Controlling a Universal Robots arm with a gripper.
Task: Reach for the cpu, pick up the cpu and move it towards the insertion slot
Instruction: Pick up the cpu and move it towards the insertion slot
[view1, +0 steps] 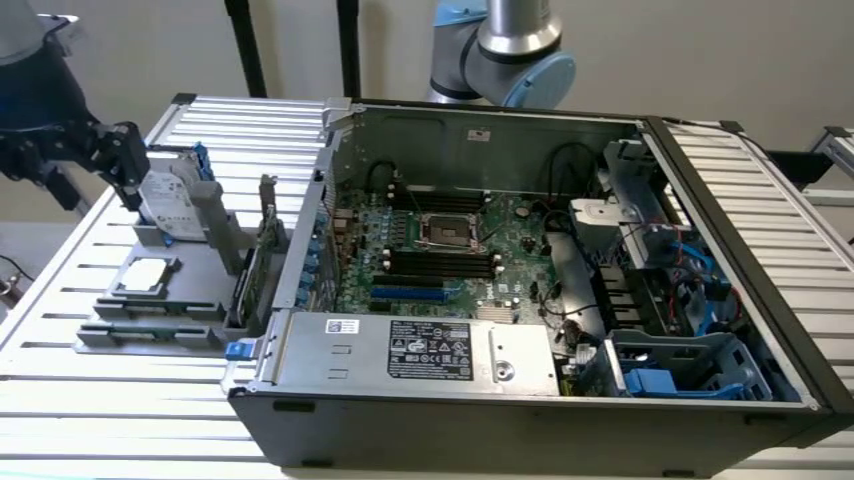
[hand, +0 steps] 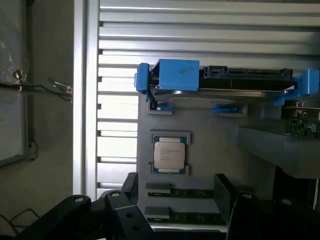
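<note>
My gripper grabs the cpu by its exposed side edges next, since the holder's raised grey sides close off the cpu's ends.
The cpu (view1: 147, 275) lies flat, silvery face up, in a recess of the grey holder (view1: 180, 265) on the exterior view's left, outside the computer case. In the wrist view the cpu (hand: 169, 155) sits just beyond my black fingers (hand: 131, 187). My gripper (hand: 176, 184) is open, with nothing between its fingers, and hangs above the holder apart from the chip. In the exterior view the gripper (view1: 118, 152) is at the far left, beside the hard drive. The insertion slot (view1: 450, 230), a metal-framed square socket, sits on the green motherboard (view1: 514, 235) inside the case.
A silver hard drive with blue rails (view1: 174, 198) stands upright on the holder next to the cpu; it is also seen from the wrist (hand: 220, 82). Memory sticks (hand: 180, 191) lie in the holder. The open case (view1: 534, 395) has a power supply, cables and a second arm's base (view1: 514, 50) behind.
</note>
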